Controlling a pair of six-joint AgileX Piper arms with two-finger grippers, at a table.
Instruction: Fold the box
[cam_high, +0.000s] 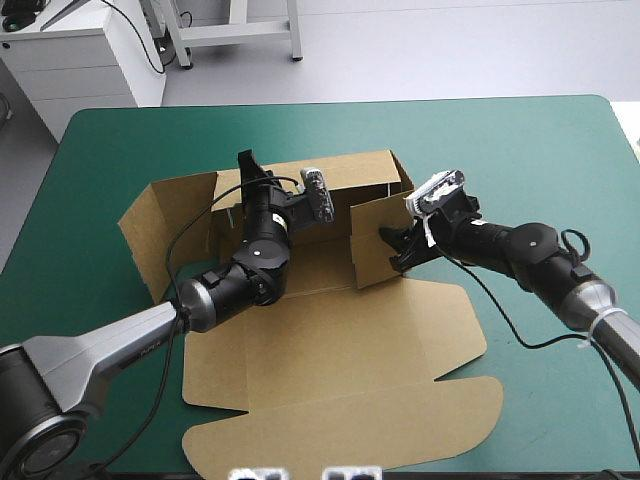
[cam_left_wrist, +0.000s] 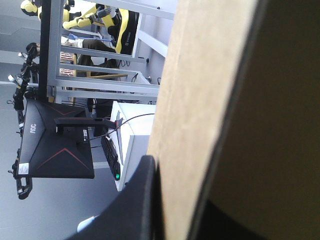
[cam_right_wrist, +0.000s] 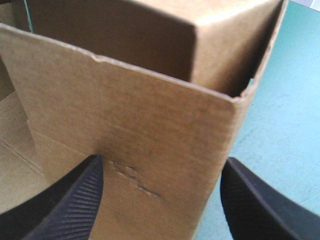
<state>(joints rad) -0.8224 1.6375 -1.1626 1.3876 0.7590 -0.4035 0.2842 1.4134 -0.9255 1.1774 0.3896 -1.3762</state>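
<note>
I will next grab the upright board by its vertical corner edge (cam_high: 408, 212) (cam_right_wrist: 218, 162) with my right gripper, to fold the brown box into shape.
The brown box (cam_high: 330, 370) lies in the middle of the table, its lid and front flaps flat toward the near edge. Its back wall (cam_high: 360, 175) and a right side panel (cam_high: 375, 235) stand raised. My left gripper (cam_high: 245, 165) reaches over the tray to the left part of the back wall. In the left wrist view it (cam_left_wrist: 175, 210) is shut on the box, with the board's edge (cam_left_wrist: 200, 100) running up between its fingers. My right gripper (cam_high: 392, 248) is at the raised right panel. It (cam_right_wrist: 160, 200) is open, and the panel's corner (cam_right_wrist: 150, 115) stands just ahead, between its fingers.
The left side flap (cam_high: 160, 215) of the box is spread toward the table's left edge. The teal-green cover (cam_high: 540, 160) shows bare to the right of the box and behind it. A white cabinet (cam_high: 80, 60) stands beyond the table's far left corner.
</note>
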